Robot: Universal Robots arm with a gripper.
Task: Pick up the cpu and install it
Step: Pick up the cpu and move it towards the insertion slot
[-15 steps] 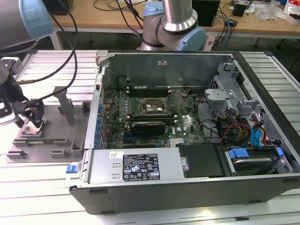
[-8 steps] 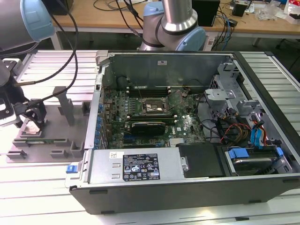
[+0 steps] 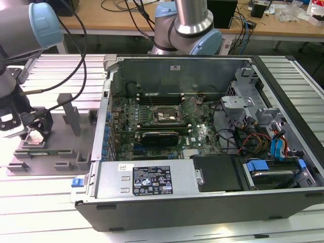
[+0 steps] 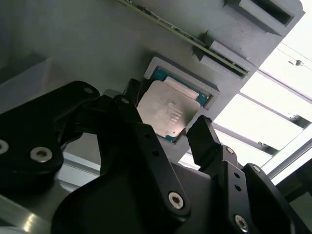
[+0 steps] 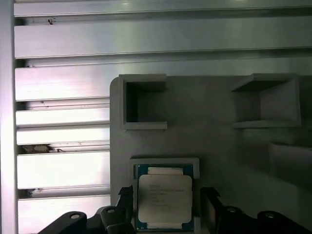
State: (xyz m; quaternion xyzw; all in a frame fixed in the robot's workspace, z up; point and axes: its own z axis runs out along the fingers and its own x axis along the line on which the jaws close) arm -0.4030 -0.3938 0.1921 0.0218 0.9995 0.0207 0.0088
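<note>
The raised rim of the holder wraps the corners of the cpu (image 4: 168, 112), so the robot's gripper next needs to grab the cpu by its exposed side edges at the gaps in the holder's rim.
The cpu (image 4: 168, 112) (image 5: 165, 197), a silvery square chip with a green rim, lies flat in a shallow recess of the grey holder plate (image 5: 214, 146) (image 3: 61, 147). In both wrist views my gripper (image 4: 167, 116) (image 5: 166, 207) straddles it. It is open, with one black finger (image 4: 204, 141) (image 5: 210, 207) on either side and a small gap showing between each finger and the chip. In the exterior view the gripper (image 3: 35, 132) hangs low over the plate at that view's left. The motherboard's cpu socket (image 3: 164, 115) lies inside the open computer case (image 3: 202, 192).
The holder plate carries upright grey brackets (image 3: 71, 114) and box-shaped pockets (image 5: 144, 105). It rests on a ribbed aluminium table (image 5: 58, 122). Cables (image 3: 76, 61) trail from the arm. The case wall (image 3: 104, 126) stands between the plate and the motherboard.
</note>
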